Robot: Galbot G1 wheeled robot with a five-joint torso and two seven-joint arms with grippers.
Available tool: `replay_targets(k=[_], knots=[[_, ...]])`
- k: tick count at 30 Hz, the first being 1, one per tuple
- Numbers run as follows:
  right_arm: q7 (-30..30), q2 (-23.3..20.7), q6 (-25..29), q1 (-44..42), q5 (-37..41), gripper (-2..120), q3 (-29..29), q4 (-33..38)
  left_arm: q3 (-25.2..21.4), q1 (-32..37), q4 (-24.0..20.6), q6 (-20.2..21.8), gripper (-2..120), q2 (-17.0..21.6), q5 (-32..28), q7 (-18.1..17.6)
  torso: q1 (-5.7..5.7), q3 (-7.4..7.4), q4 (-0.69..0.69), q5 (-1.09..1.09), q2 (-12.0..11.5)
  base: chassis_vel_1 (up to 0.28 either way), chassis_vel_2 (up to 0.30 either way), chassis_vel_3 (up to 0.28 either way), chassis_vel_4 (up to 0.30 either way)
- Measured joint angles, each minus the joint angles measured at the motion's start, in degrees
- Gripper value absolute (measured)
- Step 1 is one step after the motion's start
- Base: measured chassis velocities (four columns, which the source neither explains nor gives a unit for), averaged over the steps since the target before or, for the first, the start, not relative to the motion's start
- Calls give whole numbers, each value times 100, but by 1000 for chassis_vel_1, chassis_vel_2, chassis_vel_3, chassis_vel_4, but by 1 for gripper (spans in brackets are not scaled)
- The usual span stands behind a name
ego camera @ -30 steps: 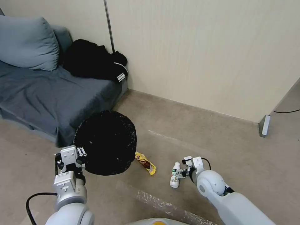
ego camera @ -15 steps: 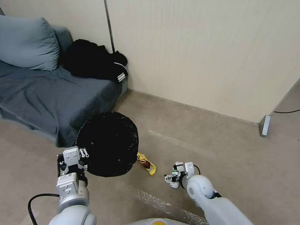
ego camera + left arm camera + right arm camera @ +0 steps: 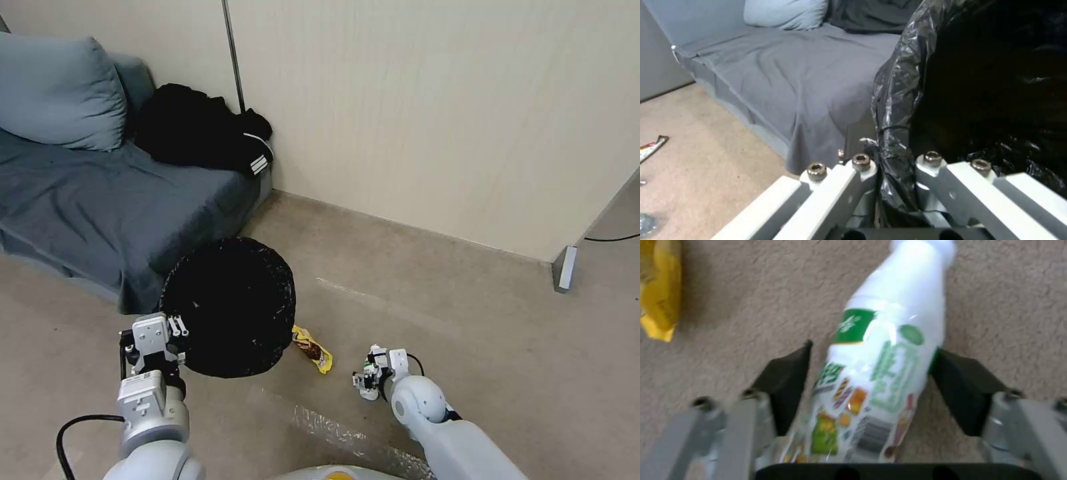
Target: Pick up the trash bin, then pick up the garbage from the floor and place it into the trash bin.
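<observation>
The robot's right gripper has to get the garbage into the trash bin (image 3: 227,307), so it next needs to grab the small white plastic bottle by its labeled body.
The trash bin (image 3: 227,307), lined with a crinkly black bag, hangs tilted just above the floor by the sofa corner. My left gripper (image 3: 175,327) is shut on its rim; the left wrist view shows the bag liner (image 3: 902,100) pinched between the fingers of the left gripper (image 3: 896,160). A small white plastic bottle (image 3: 885,356) with a green label lies on the carpet. My right gripper (image 3: 871,346) is open and straddles it, one black pad on each side, low at the floor (image 3: 365,381). A yellow snack wrapper (image 3: 312,348) lies between bin and bottle, and the right wrist view catches the wrapper's edge (image 3: 658,290).
A grey sofa (image 3: 100,200) with a cushion (image 3: 60,93) and a black clothing heap (image 3: 200,133) fills the left. The beige wall (image 3: 433,120) closes the back. More litter, a striped wrapper (image 3: 651,146), lies on the carpet beside the sofa. Open carpet (image 3: 467,320) lies to the right.
My right gripper has moved left and down over the bottle, which now sits between its fingers. The bin in my left gripper shifted slightly right.
</observation>
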Motion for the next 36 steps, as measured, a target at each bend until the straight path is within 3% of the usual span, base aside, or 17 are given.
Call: replay_targets(k=[1,5,9,19,23,30,32,33,35,36], knots=[[0,0,0,0,0,67,0,0,0,0,0,0,3,0,0,0,0,0,0,0,0,0,0,0,0],[-47,47,137,66,-114,45,35,-166,7,-2,7,0,3,-4,1,-2,0,0,0,0,0,0,0,0,0],[-59,79,162,104,-141,36,49,-180,2,-1,5,0,3,-12,1,-3,0,0,0,0,0,0,0,0,0],[-70,58,235,116,-202,15,225,-135,-51,-37,96,0,3,33,-88,-3,0,0,0,0,0,0,0,0,0],[-70,13,238,115,-194,13,302,26,-43,-41,143,1,3,69,-103,-3,0,0,1,0,0,0,0,0,0],[-77,-229,506,-20,-163,12,670,1252,-29,-130,216,21,3,94,-100,4,0,0,-1,1,0,0,0,0,0],[-152,-446,825,-47,-75,11,895,2342,-13,-152,252,33,3,127,-88,8,0,0,2,1,0,0,0,0,0],[-152,-446,825,-47,-75,11,895,2342,-13,-152,252,33,3,127,-88,8,0,0,2,1,0,0,0,0,0],[-338,-783,1098,-72,44,11,1002,3367,30,-136,303,34,3,183,-44,22,0,0,1,1,0,0,0,0,0],[-380,-836,1138,-73,54,11,1016,3519,37,-134,310,34,3,191,-40,26,0,0,1,1,0,0,0,0,0]])
